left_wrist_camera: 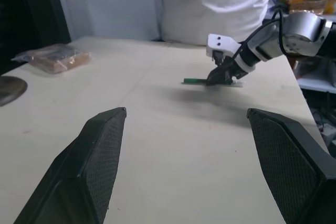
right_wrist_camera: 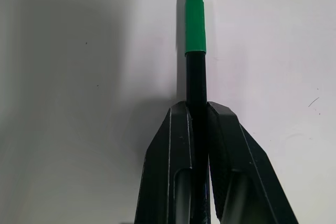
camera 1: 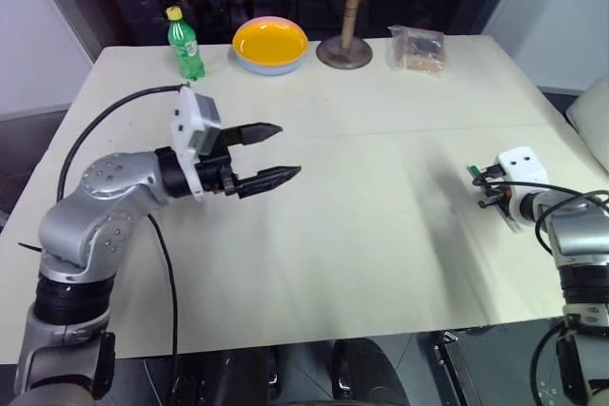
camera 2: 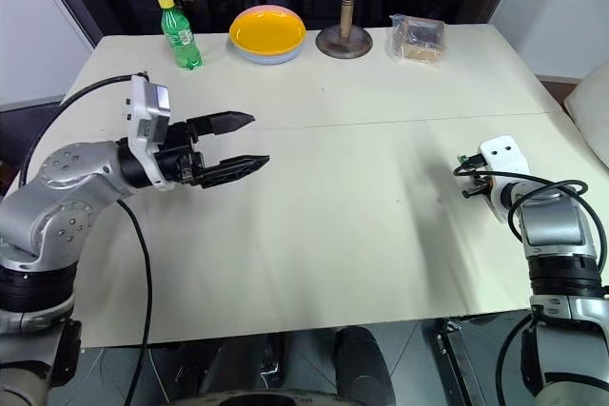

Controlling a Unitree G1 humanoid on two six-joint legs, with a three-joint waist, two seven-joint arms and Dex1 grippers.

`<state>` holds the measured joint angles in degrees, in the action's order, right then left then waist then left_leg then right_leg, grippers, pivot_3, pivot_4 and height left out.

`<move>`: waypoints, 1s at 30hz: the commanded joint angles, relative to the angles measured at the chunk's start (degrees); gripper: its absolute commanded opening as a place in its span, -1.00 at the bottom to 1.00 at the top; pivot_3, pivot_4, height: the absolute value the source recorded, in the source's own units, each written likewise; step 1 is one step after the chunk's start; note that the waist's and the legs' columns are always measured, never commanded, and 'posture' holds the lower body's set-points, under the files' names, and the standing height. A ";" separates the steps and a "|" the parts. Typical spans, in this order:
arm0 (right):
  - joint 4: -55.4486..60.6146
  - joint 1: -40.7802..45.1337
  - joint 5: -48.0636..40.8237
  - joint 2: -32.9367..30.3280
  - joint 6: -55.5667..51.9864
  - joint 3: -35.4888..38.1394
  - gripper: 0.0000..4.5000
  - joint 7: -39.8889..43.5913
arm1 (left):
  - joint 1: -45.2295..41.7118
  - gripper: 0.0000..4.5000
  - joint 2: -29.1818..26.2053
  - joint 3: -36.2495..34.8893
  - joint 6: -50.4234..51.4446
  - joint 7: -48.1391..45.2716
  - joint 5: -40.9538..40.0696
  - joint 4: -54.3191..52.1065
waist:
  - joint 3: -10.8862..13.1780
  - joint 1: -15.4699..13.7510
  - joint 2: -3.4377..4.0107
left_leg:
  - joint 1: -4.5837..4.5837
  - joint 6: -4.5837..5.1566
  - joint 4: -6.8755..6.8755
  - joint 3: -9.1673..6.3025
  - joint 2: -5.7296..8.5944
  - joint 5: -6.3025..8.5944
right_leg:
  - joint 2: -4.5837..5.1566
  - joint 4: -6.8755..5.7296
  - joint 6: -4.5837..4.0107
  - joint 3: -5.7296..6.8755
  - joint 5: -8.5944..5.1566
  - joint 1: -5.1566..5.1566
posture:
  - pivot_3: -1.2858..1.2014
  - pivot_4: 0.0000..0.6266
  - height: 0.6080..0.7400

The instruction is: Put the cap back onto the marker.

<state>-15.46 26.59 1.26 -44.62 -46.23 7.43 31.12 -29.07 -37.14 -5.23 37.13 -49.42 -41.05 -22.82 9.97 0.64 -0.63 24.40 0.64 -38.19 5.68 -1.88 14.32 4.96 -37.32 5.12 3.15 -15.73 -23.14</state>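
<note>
The capped marker is over the tabletop, its shadow close beside the green cap (right_wrist_camera: 195, 22), so it is time for my right gripper to open now.
My right gripper (right_wrist_camera: 196, 106) is shut on the marker (right_wrist_camera: 196, 85), a slim black stick that runs out past its fingertips. The bright green cap (right_wrist_camera: 195, 22) sits on the marker's far end, in line with the barrel. This gripper (camera 1: 490, 187) is low over the table's right side, and the marker (left_wrist_camera: 197, 81) lies almost level just above the surface. My left gripper (camera 1: 288, 150) hangs above the left half of the table, pointing towards the right one. Its fingers (left_wrist_camera: 100, 150) are spread wide with nothing between them.
Along the far edge of the table (camera 1: 362, 235) stand a green bottle (camera 1: 186, 45) with a yellow lid, a yellow bowl (camera 1: 270, 43), a wooden stand (camera 1: 346, 45) and a clear packet (camera 1: 417, 48). A person in a white shirt (left_wrist_camera: 215, 3) stands beyond the table's right side.
</note>
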 commanded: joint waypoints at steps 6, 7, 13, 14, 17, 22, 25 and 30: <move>-1.45 0.53 -0.47 -0.44 -0.50 -0.09 -0.25 -0.72 | -1.54 0.74 -0.08 -1.25 -1.30 0.22 -0.66 -0.92 | -0.01 0.05 -0.02 | 0.00 0.00 0.00 -0.01 0.00 0.00 | 0.00 0.00 0.00 0.00 0.00 0.00 | 0.03 -0.52 1.00; -1.51 0.58 -0.50 -0.45 -0.44 -0.15 0.00 -0.80 | -1.50 0.74 -0.10 -1.17 -1.39 0.15 -0.55 -0.86 | -0.01 0.07 -0.02 | 0.00 0.00 0.00 -0.01 0.00 0.00 | 0.00 0.00 0.00 0.00 0.00 0.00 | 0.03 -0.52 1.00; -0.59 0.52 -0.83 -0.67 -0.94 0.09 0.98 -0.97 | -1.28 0.74 -0.23 -0.78 -2.02 -0.39 0.15 -0.20 | -0.02 0.29 -0.03 | -0.02 -0.01 0.02 -0.01 -0.05 0.00 | -0.07 0.00 0.00 -0.01 0.00 0.00 | 0.03 -0.52 1.00; 0.38 0.34 -1.08 -0.88 -1.42 0.55 0.98 -0.90 | -1.21 0.74 -0.22 -0.70 -2.12 -0.45 0.32 -0.11 | -0.02 0.26 -0.03 | -0.02 -0.01 0.02 -0.01 -0.05 0.00 | -0.08 0.00 0.00 0.00 0.00 0.00 | 0.03 -0.52 1.00; 4.12 -0.14 -1.87 -1.48 -3.54 1.71 0.98 -0.78 | -1.08 0.74 -0.24 -0.29 -2.68 -1.01 1.13 0.46 | -0.02 0.13 -0.03 | -0.02 -0.01 0.02 -0.01 -0.05 -0.01 | -0.07 0.00 0.00 -0.01 0.00 -0.01 | 0.03 -0.52 1.00; 12.70 -2.09 -3.45 -2.46 -8.92 3.45 0.98 -0.62 | -1.78 0.74 0.07 1.19 -4.14 -2.13 3.08 2.73 | -0.01 -0.04 -0.02 | 0.00 0.00 0.02 0.00 -0.04 0.00 | -0.05 0.00 0.00 -0.02 0.00 -0.04 | 0.03 -0.52 1.00; 19.92 -4.16 -4.51 -3.29 -12.79 4.74 0.98 -0.45 | -3.14 0.74 0.61 3.59 -6.45 -3.77 5.73 5.96 | 0.00 -0.20 -0.01 | 0.01 0.05 0.02 0.00 -0.02 0.03 | -0.03 0.00 0.00 -0.01 0.00 -0.04 | 0.03 -0.52 1.00; 31.05 -7.84 -6.28 -4.35 -19.63 8.03 0.98 -0.74 | -5.11 0.74 2.29 6.65 -10.71 -6.53 9.62 12.19 | -0.01 -0.19 -0.01 | 0.03 0.30 0.02 0.00 -0.02 0.18 | -0.02 0.02 0.00 -0.01 0.00 -0.06 | 0.03 -0.52 1.00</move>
<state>11.84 18.91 -4.38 -47.71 -64.26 12.81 30.68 -33.11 -34.83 1.44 28.49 -55.10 -32.61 -11.16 9.97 0.44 -0.63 24.43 0.94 -38.15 5.68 -1.90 14.50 4.94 -37.30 5.11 3.14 -15.73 -23.20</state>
